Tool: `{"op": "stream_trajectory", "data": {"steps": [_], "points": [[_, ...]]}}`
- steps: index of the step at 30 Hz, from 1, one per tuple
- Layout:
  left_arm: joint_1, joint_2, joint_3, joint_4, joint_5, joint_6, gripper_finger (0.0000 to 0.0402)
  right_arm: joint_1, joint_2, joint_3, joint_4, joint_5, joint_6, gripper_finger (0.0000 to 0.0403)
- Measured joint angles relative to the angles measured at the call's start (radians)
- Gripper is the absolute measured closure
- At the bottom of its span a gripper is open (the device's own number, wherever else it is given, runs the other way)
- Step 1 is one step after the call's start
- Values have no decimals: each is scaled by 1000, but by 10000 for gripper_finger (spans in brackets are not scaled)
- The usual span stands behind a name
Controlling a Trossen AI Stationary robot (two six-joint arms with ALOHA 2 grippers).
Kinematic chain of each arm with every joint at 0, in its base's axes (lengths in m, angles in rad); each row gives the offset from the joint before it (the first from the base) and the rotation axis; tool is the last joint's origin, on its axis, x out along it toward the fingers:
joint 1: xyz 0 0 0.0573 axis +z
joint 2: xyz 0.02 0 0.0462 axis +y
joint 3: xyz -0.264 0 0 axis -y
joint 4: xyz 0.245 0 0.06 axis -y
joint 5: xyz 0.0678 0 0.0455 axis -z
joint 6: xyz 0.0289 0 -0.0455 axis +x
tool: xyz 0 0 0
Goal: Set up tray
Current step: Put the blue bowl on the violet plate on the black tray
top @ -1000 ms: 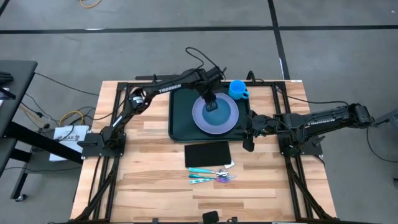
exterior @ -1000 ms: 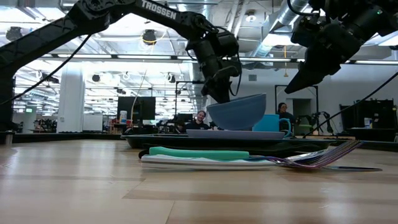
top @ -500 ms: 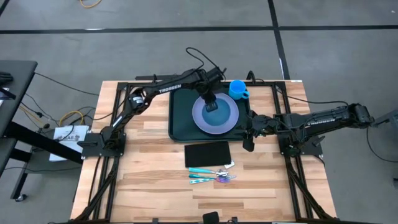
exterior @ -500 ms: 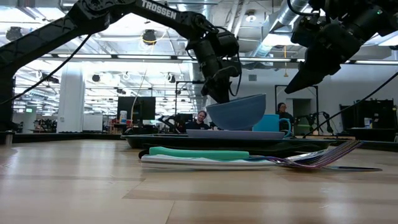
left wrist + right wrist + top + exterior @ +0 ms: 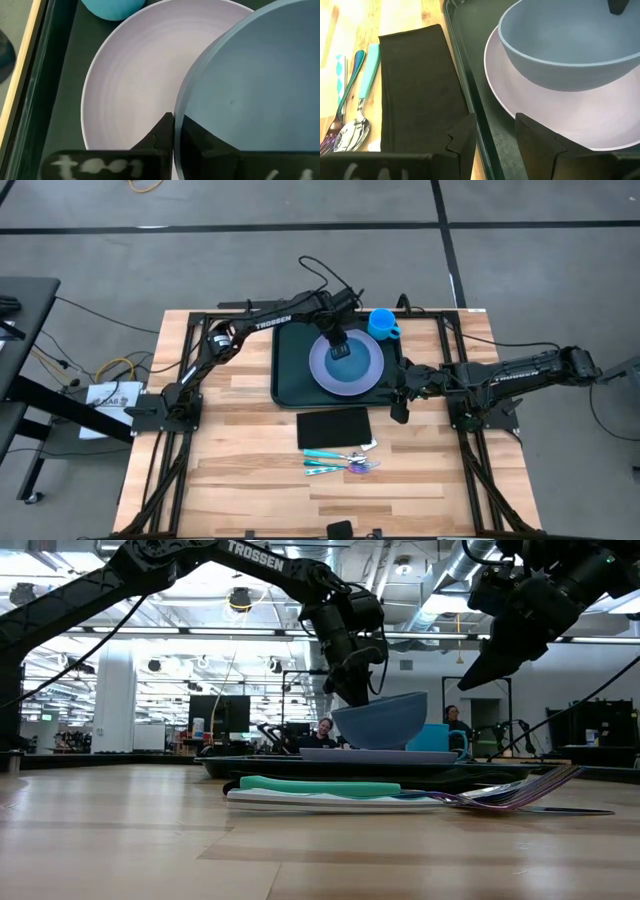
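The blue-grey bowl [image 5: 353, 366] is low inside the lavender plate's rim [image 5: 340, 390] and would settle there, so it is time for my left gripper to release the bowl now.
The dark green tray [image 5: 290, 375] lies at the table's far middle, with a lavender plate [image 5: 317, 368] on it. A blue-grey bowl [image 5: 382, 722] sits tilted over the plate, and my left gripper [image 5: 338, 348] is shut on its rim. Whether the bowl's base touches the plate I cannot tell. My right gripper [image 5: 400, 408] hangs open above the tray's near right rim [image 5: 482, 135], touching nothing. My left gripper pinches the bowl's rim [image 5: 176, 112] on the far left side, one finger [image 5: 161, 137] outside the wall and one [image 5: 200, 145] inside. The fingers slant down from the far left. The bowl is tilted, its held side lower, directly over the plate [image 5: 125, 80].
A blue cup [image 5: 383, 323] stands at the tray's far right corner. A flat black rectangle [image 5: 334, 427] lies on the wood just near of the tray. Nearer still lies cutlery with teal handles [image 5: 338, 460]. Bare wood stretches to the left and front.
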Motion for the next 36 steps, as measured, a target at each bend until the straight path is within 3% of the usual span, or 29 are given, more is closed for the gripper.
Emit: {"op": "stream_trajectory", "data": {"steps": [16, 36], "points": [[-6, 0, 0, 26, 0, 5, 365, 0, 0, 0, 0, 0, 0, 276], [-7, 0, 0, 17, 0, 17, 362, 0, 0, 0, 0, 0, 8, 276]]}}
